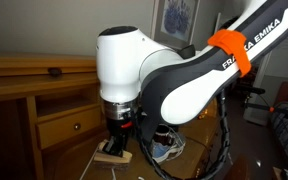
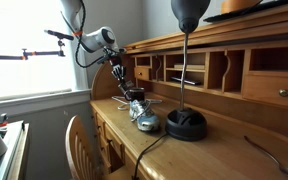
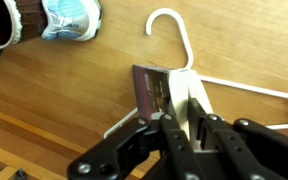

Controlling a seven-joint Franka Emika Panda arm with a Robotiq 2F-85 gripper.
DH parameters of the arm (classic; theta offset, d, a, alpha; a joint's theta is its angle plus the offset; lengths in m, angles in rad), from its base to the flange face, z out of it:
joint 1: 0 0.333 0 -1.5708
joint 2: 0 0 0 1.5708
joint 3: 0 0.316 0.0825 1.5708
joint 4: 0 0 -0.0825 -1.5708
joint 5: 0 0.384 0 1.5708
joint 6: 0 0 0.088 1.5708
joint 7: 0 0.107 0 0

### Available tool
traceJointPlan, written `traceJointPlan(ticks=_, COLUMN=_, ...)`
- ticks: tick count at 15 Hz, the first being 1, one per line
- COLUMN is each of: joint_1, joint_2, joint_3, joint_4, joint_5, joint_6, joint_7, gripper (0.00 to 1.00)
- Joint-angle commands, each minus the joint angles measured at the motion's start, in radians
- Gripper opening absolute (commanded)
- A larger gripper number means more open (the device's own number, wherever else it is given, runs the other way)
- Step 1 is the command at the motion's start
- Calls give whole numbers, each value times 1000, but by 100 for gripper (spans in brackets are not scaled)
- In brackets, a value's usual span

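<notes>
I need to keep holding the maroon booklet (image 3: pixel 150 95) with my gripper until it is lower down by the white hanger, because it is still held up above the desk and it's too early to let go of it.
In the wrist view my gripper (image 3: pixel 185 120) is shut on a dark maroon booklet, above a white plastic hanger (image 3: pixel 180 55). The hanger's arm runs off to the right over the wooden desk (image 3: pixel 64 90). The dark maroon booklet (image 3: pixel 150 95) is held up above the desk, hiding part of the hanger. A light blue and white sneaker (image 3: pixel 70 18) lies further off at the top left. In both exterior views the gripper (image 1: pixel 117 130) (image 2: pixel 126 86) points down well above the desk, next to the sneaker (image 1: pixel 166 150) (image 2: pixel 144 120).
A black desk lamp (image 2: pixel 186 120) stands on the desk past the shoes. The desk's hutch with cubbies (image 2: pixel 216 70) rises behind it. Drawers (image 1: pixel 69 125) sit behind the gripper. A wooden chair (image 2: pixel 79 145) stands in front of the desk, near a window.
</notes>
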State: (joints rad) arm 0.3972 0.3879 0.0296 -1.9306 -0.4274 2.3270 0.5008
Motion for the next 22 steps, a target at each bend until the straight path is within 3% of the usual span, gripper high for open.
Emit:
traceJointPlan(ticks=1, joint_1=-32, joint_2=-23, joint_3=4, joint_4=-50, joint_5=14, joint_6=8, joint_7=14, gripper=5)
traceJointPlan(ticks=17, joint_1=-49, joint_2=-18, joint_3=43, joint_4=-120, joint_5=43, joint_6=-30, joint_7=-8, gripper=5)
traceJointPlan(ticks=21, joint_1=-46, joint_2=-9, joint_3=34, joint_4=-136, joint_5=8, joint_6=37, joint_7=18, gripper=5)
traceJointPlan(ticks=22, joint_1=-48, joint_2=-4, joint_3=37, joint_4=-135, joint_5=11, joint_6=58, joint_7=9, gripper=46)
